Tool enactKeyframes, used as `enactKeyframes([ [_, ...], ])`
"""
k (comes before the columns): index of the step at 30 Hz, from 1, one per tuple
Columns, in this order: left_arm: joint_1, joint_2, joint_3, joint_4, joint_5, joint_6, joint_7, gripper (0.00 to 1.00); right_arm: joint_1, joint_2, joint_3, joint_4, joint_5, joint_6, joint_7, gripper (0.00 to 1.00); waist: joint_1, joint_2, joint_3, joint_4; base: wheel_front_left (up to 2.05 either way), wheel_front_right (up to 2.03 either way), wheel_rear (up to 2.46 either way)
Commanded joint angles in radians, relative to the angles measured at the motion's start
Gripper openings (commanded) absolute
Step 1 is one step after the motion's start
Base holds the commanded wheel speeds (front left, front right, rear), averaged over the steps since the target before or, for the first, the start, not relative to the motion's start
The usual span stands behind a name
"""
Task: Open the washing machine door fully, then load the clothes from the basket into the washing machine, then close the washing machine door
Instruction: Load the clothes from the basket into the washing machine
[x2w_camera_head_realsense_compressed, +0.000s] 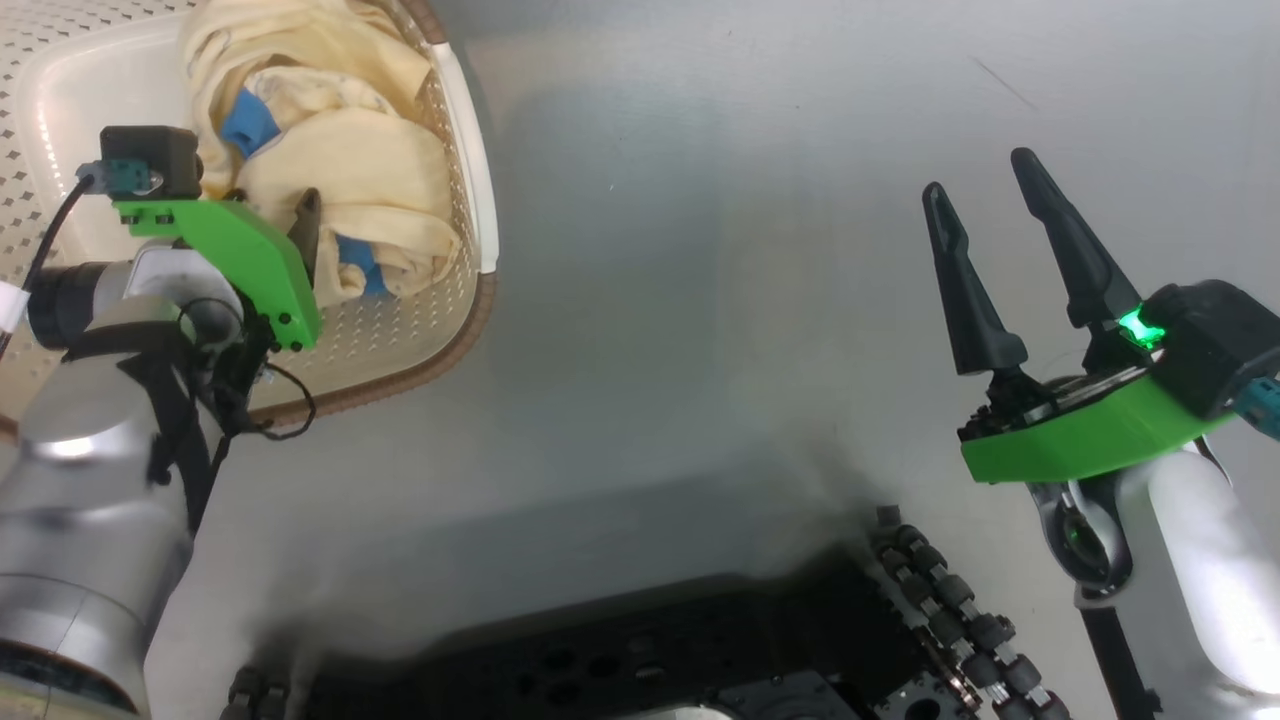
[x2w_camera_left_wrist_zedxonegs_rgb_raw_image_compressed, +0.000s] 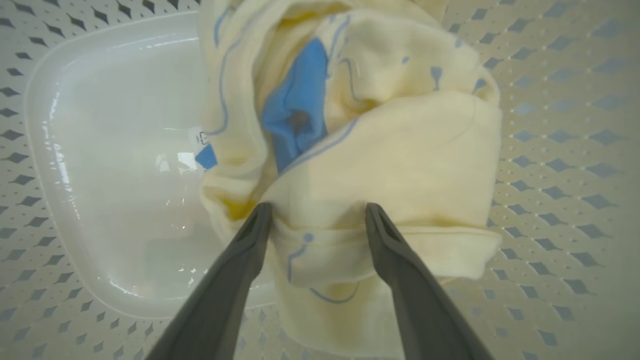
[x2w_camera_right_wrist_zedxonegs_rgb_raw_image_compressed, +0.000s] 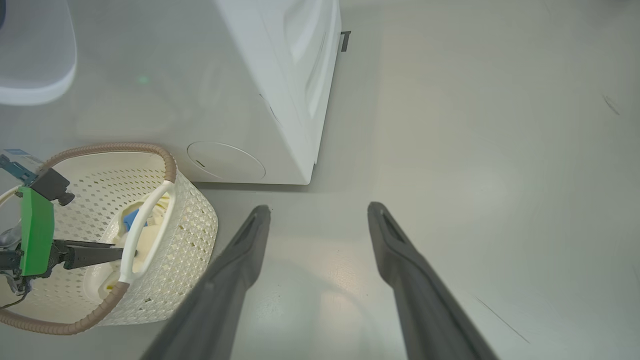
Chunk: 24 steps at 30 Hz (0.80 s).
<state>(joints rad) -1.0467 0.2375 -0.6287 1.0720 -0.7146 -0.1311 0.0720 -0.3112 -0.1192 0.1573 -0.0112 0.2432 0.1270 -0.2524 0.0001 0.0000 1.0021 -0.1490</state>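
Next, my left gripper grabs the raised fold with the blue dot (x2w_camera_left_wrist_zedxonegs_rgb_raw_image_compressed: 324, 249) to load the clothes, since the rest lies slack in the basket.
The cream basket (x2w_camera_head_realsense_compressed: 400, 375) stands on the floor at the upper left, holding pale yellow clothes (x2w_camera_head_realsense_compressed: 350, 170) with blue trim. My left gripper (x2w_camera_head_realsense_compressed: 320, 240) reaches down into it. In the left wrist view the left gripper (x2w_camera_left_wrist_zedxonegs_rgb_raw_image_compressed: 318, 212) is open, its fingertips (x2w_camera_left_wrist_zedxonegs_rgb_raw_image_compressed: 262, 215) set on either side of a fold of the clothes (x2w_camera_left_wrist_zedxonegs_rgb_raw_image_compressed: 400, 165), above the basket's glossy floor (x2w_camera_left_wrist_zedxonegs_rgb_raw_image_compressed: 100, 150). My right gripper (x2w_camera_head_realsense_compressed: 985, 200) hangs open over bare floor, holding nothing. The right wrist view shows the washing machine (x2w_camera_right_wrist_zedxonegs_rgb_raw_image_compressed: 250, 90), its lower white corner, beside the basket (x2w_camera_right_wrist_zedxonegs_rgb_raw_image_compressed: 190, 225). The washing machine door is partly in view.
My black base with roller wheels (x2w_camera_head_realsense_compressed: 940, 600) sits at the bottom of the head view. Grey floor (x2w_camera_right_wrist_zedxonegs_rgb_raw_image_compressed: 475, 150) spreads to the right of the washer. A pale rounded shape (x2w_camera_right_wrist_zedxonegs_rgb_raw_image_compressed: 35, 60) shows at the upper left of the right wrist view.
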Motion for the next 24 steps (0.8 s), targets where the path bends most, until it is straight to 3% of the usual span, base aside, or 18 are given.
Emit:
enactKeyframes([
  [1,0.006,0.036,0.011,0.003,-0.01,0.0,0.001,1.0,0.044,-0.009,0.015,-0.026,-0.009,0.004,-0.009,1.0,-0.0001,0.0,0.003,-0.001,0.0,0.0,0.0],
  [5,-0.014,0.03,0.004,0.044,-0.019,0.0,-0.011,1.0,0.051,-0.012,0.017,-0.031,-0.012,0.004,-0.009,1.0,-0.0001,0.0,0.007,-0.004,0.0,0.0,0.0],
  [6,-0.019,0.028,-0.001,0.053,-0.017,0.0,-0.015,0.87,0.051,-0.013,0.017,-0.032,-0.013,0.004,-0.009,1.0,-0.0001,0.0,0.008,-0.005,0.0,0.0,0.0],
  [7,-0.022,0.025,-0.006,0.062,-0.018,0.0,-0.016,0.7,0.052,-0.013,0.017,-0.032,-0.013,0.004,-0.009,1.0,-0.0001,0.0,0.007,-0.006,0.0,0.0,0.0],
  [8,-0.023,0.021,-0.008,0.07,-0.021,0.0,-0.019,0.0,0.052,-0.013,0.016,-0.032,-0.014,0.004,-0.009,1.0,-0.0001,0.0,0.006,-0.008,0.0,0.0,0.0],
  [15,-0.001,0.005,-0.027,0.073,-0.061,0.0,-0.062,0.0,0.052,-0.013,-0.002,-0.036,-0.012,0.004,-0.009,1.0,-0.0001,0.0,-0.026,-0.009,0.0,0.0,0.0],
  [24,0.067,0.025,-0.066,0.046,-0.085,0.0,-0.221,0.0,0.044,-0.023,-0.019,-0.024,-0.009,0.004,-0.009,1.0,-0.0001,0.0,-0.125,0.013,0.0,0.0,0.0],
])
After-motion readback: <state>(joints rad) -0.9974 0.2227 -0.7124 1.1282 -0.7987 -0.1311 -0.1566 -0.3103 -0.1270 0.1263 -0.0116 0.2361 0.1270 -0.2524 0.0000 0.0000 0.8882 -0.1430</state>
